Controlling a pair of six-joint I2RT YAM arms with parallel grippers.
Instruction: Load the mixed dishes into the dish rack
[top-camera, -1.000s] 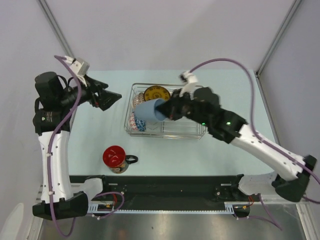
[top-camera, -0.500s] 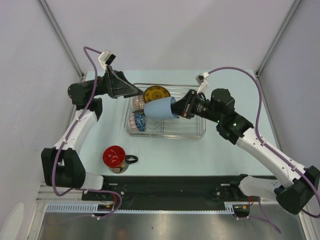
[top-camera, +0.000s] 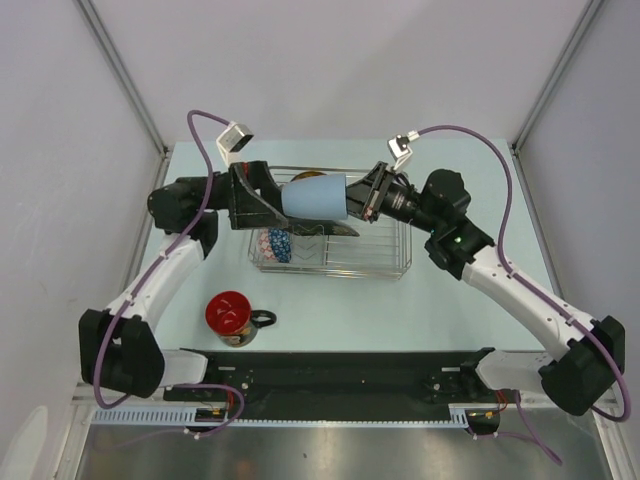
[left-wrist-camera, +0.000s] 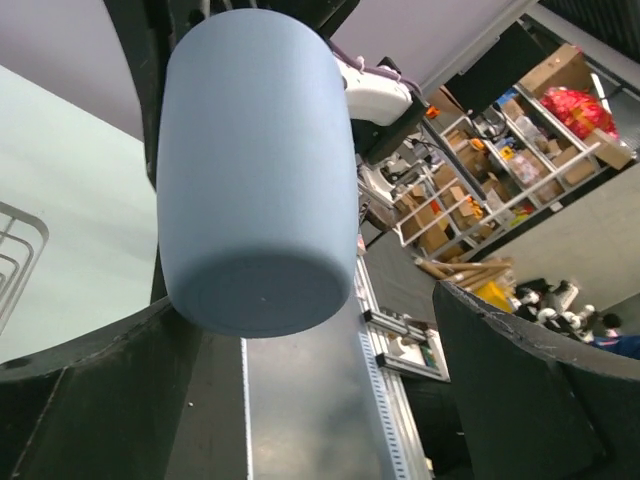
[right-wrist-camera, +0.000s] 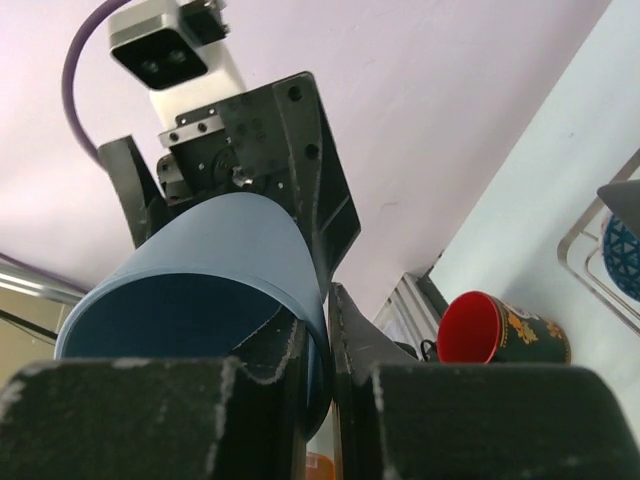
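Next, my left gripper grips the light-blue cup around its base (top-camera: 293, 198), the cup's rim facing away. Then the cup goes opening-first into the dish rack (top-camera: 385, 262).
My right gripper (top-camera: 353, 200) is shut on the rim wall of the light-blue cup (top-camera: 315, 197) and holds it on its side above the back of the dish rack (top-camera: 385, 262). In the right wrist view one finger is inside the cup (right-wrist-camera: 200, 270) and one outside. My left gripper (top-camera: 280, 205) is open, its fingers on either side of the cup's base (left-wrist-camera: 255, 170) with gaps showing. The red-inside mug (top-camera: 232, 318) stands on the table in front of the rack. The blue-patterned bowl (top-camera: 278, 245) sits in the rack's left end. The reddish bowl and the plate are mostly hidden.
The rack's right half (top-camera: 375, 245) shows bare wire. The mug (right-wrist-camera: 500, 330) and a bit of the blue bowl (right-wrist-camera: 622, 250) show in the right wrist view. Both arms meet over the rack's back left; the black rail (top-camera: 330, 365) runs along the near edge.
My left arm swung right from the table's left side until its open jaws straddle the cup's base. My right gripper lifted the cup up and back, base pointing left.
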